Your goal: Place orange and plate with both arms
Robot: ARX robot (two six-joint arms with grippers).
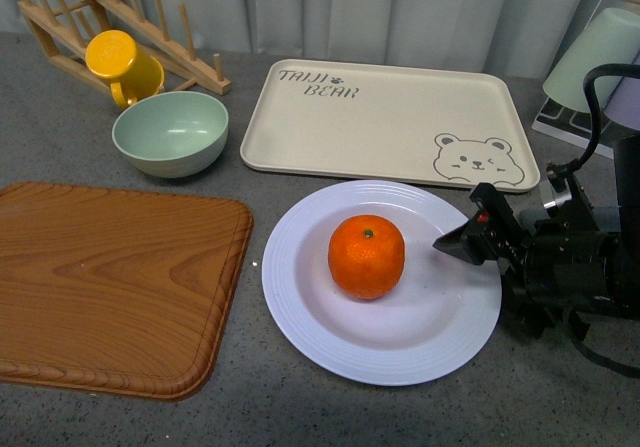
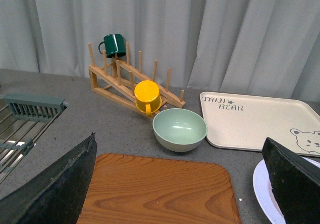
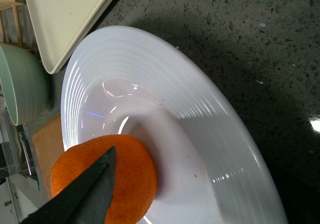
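Observation:
I need to place the plate with the orange on the tray [image 2: 250,119], so next my right gripper should grab the plate by its rim [image 2: 261,184].
The orange [image 1: 366,257] sits near the middle of the white plate [image 1: 300,307] on the grey counter. My right gripper [image 1: 455,247] is open at the plate's right rim, its tip pointing at the orange from a short gap away. In the right wrist view one dark finger [image 3: 85,194] overlaps the orange [image 3: 132,166], which rests on the plate [image 3: 200,134]. My left gripper [image 2: 180,184] does not show in the front view. It stands open above the wooden board [image 2: 160,189] with nothing between its fingers, and the plate's edge [image 2: 261,184] shows beside one finger.
A wooden board [image 1: 110,277] lies left of the plate. Behind it are a pale green bowl [image 1: 170,132], a yellow mug [image 1: 120,62] and a wooden rack [image 1: 150,27]. A beige bear tray [image 1: 385,117] lies behind the plate. A sink grate [image 2: 20,129] shows far left.

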